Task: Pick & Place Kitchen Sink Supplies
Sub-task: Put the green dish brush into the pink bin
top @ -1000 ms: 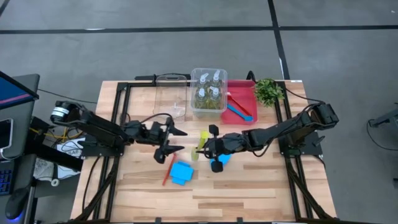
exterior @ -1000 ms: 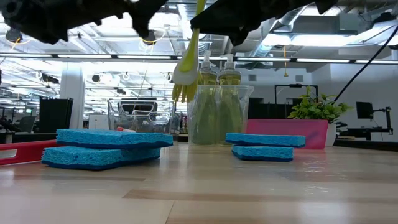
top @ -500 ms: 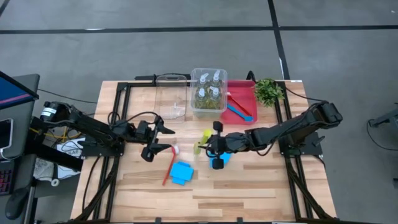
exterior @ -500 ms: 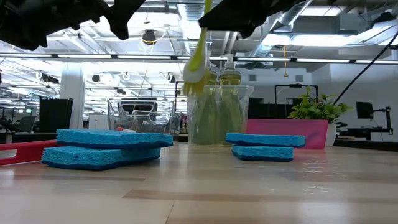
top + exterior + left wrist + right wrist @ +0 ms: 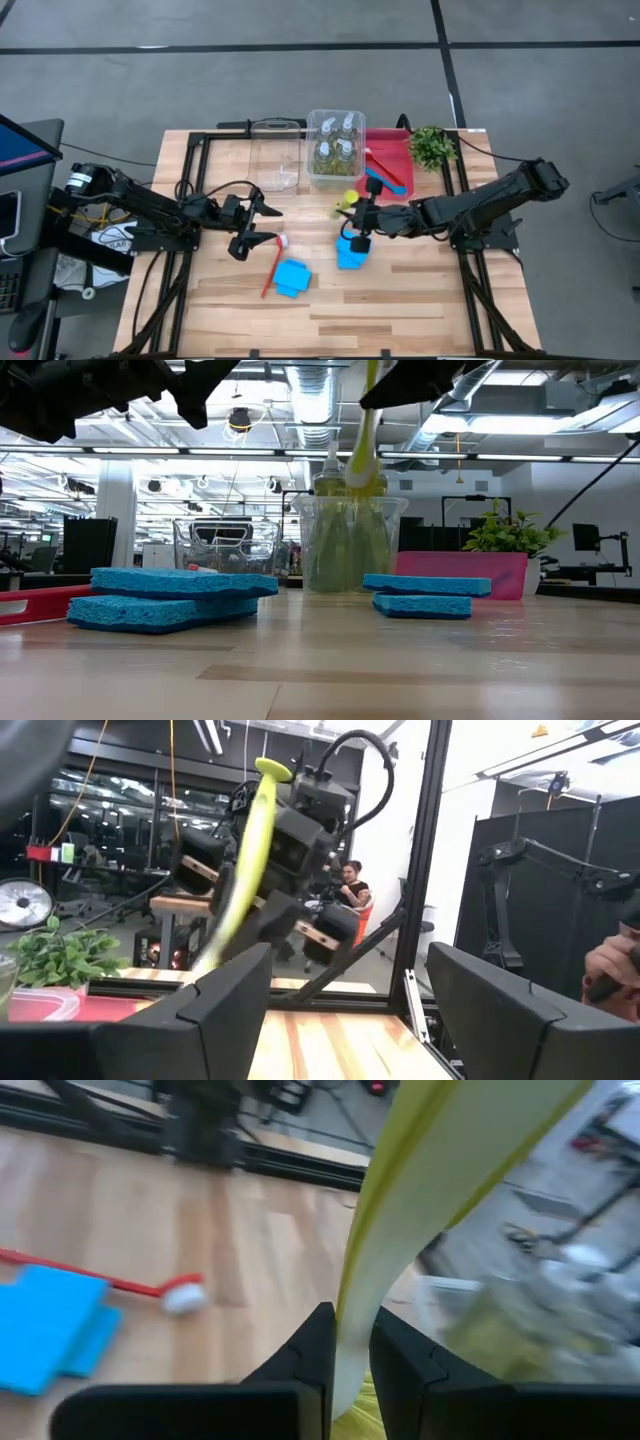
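The yellow-green brush (image 5: 349,204) hangs over the wood, short of the red bin (image 5: 398,150). The brush moves toward the bin next, before my right gripper opens.
My right gripper (image 5: 360,220) is shut on a yellow-green brush (image 5: 349,204), in the air just near of the red bin (image 5: 398,150). In the low view the brush (image 5: 363,445) hangs in front of the clear bin of bottles (image 5: 350,545). My left gripper (image 5: 262,226) is open and touches nothing, hovering left of centre above the red brush's white head (image 5: 282,241). The red brush (image 5: 270,270) lies flat on the table. Two stacks of blue sponges (image 5: 292,278) (image 5: 350,253) also lie flat. A blue brush (image 5: 385,181) lies in the red bin. My right gripper pinches the yellow-green brush's handle (image 5: 352,1335) between its two fingers (image 5: 315,1348), partway along its length, as the left wrist view (image 5: 262,840) also shows. The fingers come about level from the table's right and lie across the handle. The brush is lifted clear, nearly upright, head (image 5: 360,468) down.
An empty clear bin (image 5: 275,165) stands left of the bottle bin (image 5: 335,148) at the far edge. A small green plant (image 5: 432,147) sits right of the red bin. Bare wood lies along the near edge. A person (image 5: 352,885) sits in the room beyond the table.
My right gripper carried the yellow-green brush toward the table's right and far edge, nearing the red bin, uncovering the sponges beneath; the brush swung from slanted to nearly upright. My left gripper drew back toward the left edge early on, then kept still.
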Controlling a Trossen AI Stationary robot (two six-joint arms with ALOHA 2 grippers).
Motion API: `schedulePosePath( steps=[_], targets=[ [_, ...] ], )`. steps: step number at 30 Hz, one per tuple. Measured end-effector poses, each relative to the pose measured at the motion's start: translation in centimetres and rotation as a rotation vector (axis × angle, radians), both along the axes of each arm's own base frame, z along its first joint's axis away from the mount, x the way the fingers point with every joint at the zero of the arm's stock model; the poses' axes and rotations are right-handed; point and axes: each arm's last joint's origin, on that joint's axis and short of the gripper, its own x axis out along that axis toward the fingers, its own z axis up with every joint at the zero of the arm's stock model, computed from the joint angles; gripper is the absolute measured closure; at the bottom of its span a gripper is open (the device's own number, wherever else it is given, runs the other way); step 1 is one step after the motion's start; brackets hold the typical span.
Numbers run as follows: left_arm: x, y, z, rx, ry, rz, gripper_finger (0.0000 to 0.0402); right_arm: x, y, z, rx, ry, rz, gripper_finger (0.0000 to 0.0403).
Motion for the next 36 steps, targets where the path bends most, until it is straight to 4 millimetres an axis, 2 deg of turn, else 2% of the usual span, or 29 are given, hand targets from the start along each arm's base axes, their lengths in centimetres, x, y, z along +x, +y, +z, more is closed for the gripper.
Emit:
schedulePosePath(
  steps=[6,20,28,36],
  targets=[
    [0.0,0.0,0.0,0.000,0.000,0.000,0.0132,-1.2,-1.4,0.1,-0.046,-0.008,-0.100,0.0360],
    [0.0,0.0,0.0,-0.001,-0.001,0.000,0.0131,-3.9,-6.9,-0.4,-0.034,-0.034,-0.307,0.0359],
    [0.0,0.0,0.1,-0.001,-0.005,0.000,0.0132,-4.8,-7.9,0.0,-0.016,-0.044,-0.295,0.0359],
    [0.0,0.0,0.1,-0.002,-0.005,0.000,0.0132,-6.1,-9.0,-0.2,-0.015,0.027,-0.327,0.0359]
  ],
)
